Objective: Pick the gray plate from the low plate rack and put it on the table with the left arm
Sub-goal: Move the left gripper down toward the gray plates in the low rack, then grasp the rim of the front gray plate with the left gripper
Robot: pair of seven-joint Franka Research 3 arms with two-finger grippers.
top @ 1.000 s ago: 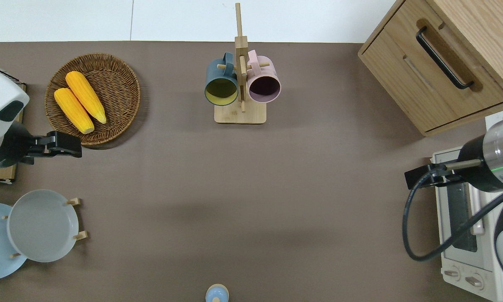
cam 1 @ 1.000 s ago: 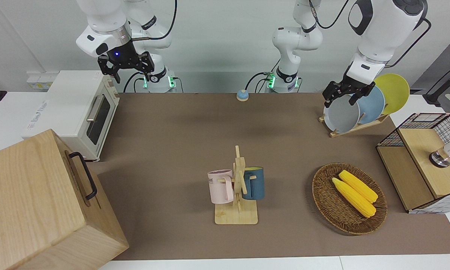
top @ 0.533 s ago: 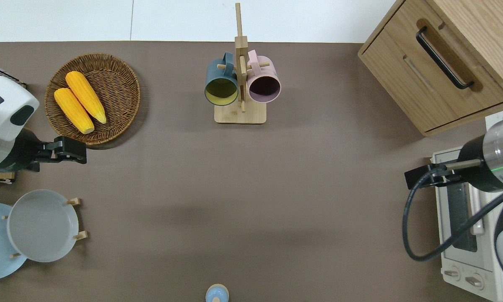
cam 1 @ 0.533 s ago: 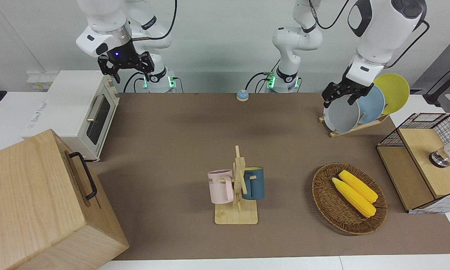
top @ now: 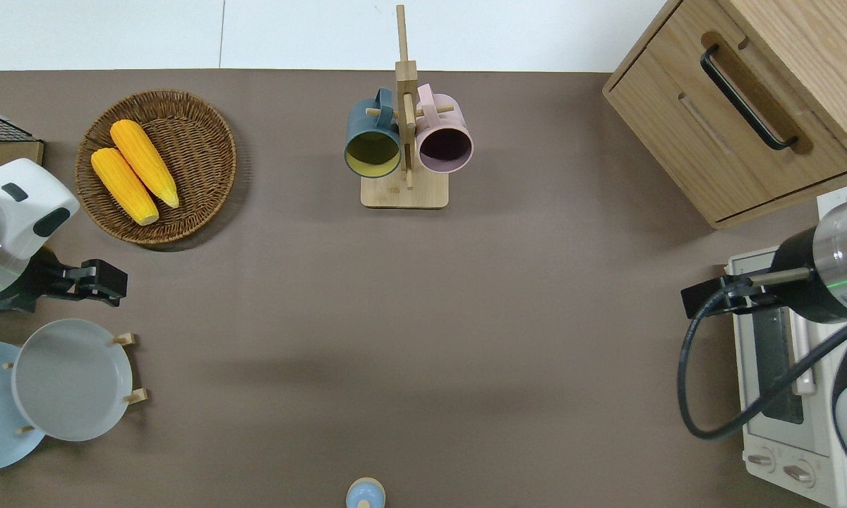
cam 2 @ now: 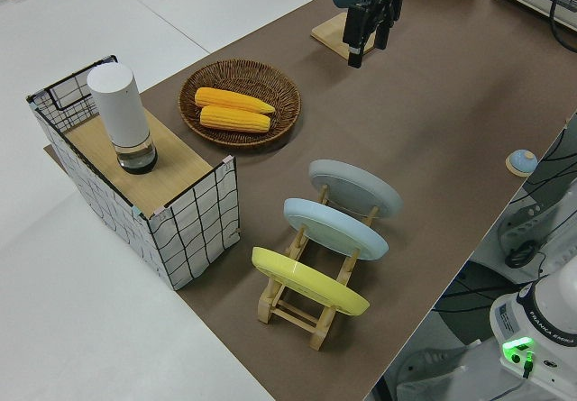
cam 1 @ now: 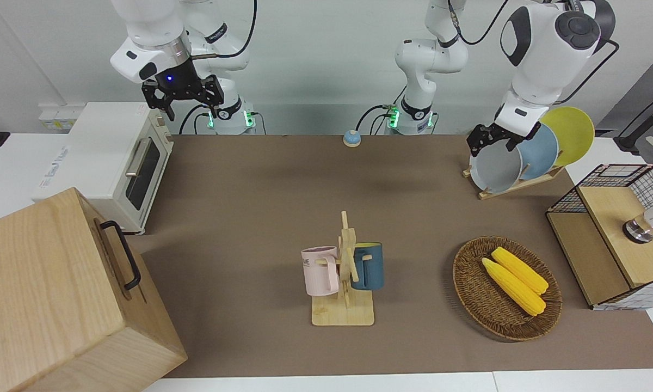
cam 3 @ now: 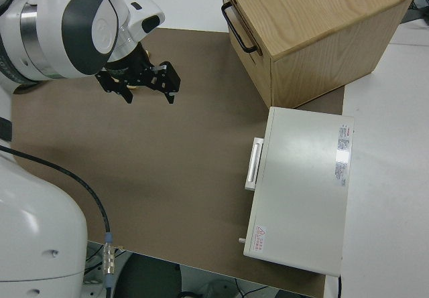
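The gray plate goes on the tabletop, so my left gripper will next grab its exposed upper rim, as the rack's wooden pegs crowd the plate's lower edge.
The gray plate leans in the low plate rack at the left arm's end of the table, in the slot nearest the table's middle. It also shows in the overhead view and the left side view. My left gripper is open and empty in the air. In the overhead view it is over bare table between the plate's rim and the basket. The right arm is parked, its gripper open.
A light blue plate and a yellow plate fill the rack's other slots. A wicker basket holds two corn cobs. A mug stand, wire-sided shelf box, wooden cabinet, toaster oven and small blue bell also stand here.
My left gripper has moved nearer to the robots, from beside the basket toward the gray plate's rim. The right arm and all objects have not moved.
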